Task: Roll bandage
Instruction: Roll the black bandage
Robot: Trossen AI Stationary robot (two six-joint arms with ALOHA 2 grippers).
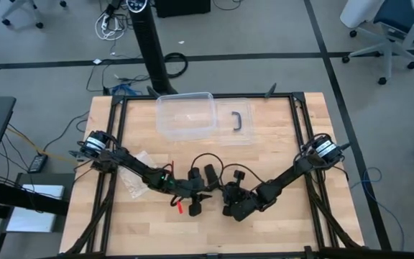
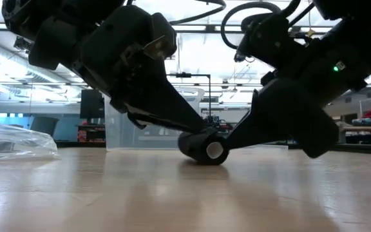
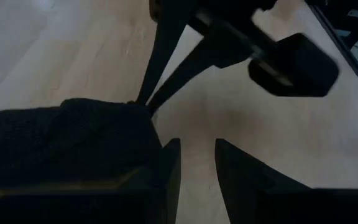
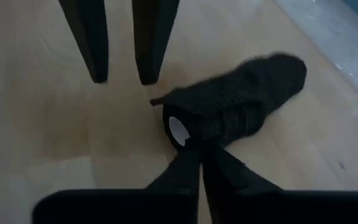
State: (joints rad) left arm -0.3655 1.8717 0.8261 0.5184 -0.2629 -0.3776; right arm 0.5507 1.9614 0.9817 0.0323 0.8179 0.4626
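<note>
The black roll (image 4: 244, 93) is beside my right gripper, which is shut. My right gripper will next open again to straddle the roll, then close on the white-core end (image 4: 180, 129).
The bandage is a small black roll (image 2: 201, 147) with a white core (image 2: 214, 150), lying on its side on the wooden table, near the middle. It also shows in the right wrist view (image 4: 241, 99) and the left wrist view (image 3: 67, 143). My left gripper (image 4: 123, 79) is open, pointing down beside the roll's core end. My right gripper (image 4: 199, 155) is shut, with its tips at the roll's core end. In the high view both grippers (image 1: 198, 198) (image 1: 225, 196) meet at the table's middle, and the roll shows between them, its far end sticking out. My left gripper has the outer side of one finger (image 3: 166, 163) right beside the roll's end (image 3: 145, 140); I cannot tell whether it touches. My right gripper's shut fingertips (image 4: 194, 152) rest against the roll's end beside the white core (image 4: 178, 130), slanting down from the table's right. The roll lies on the table.
A clear plastic box (image 1: 185, 115) and its lid with a black handle (image 1: 239, 121) stand at the far middle. A crinkly clear bag (image 1: 139, 176) lies at the left, under the left arm. Bare wood lies toward the near edge.
</note>
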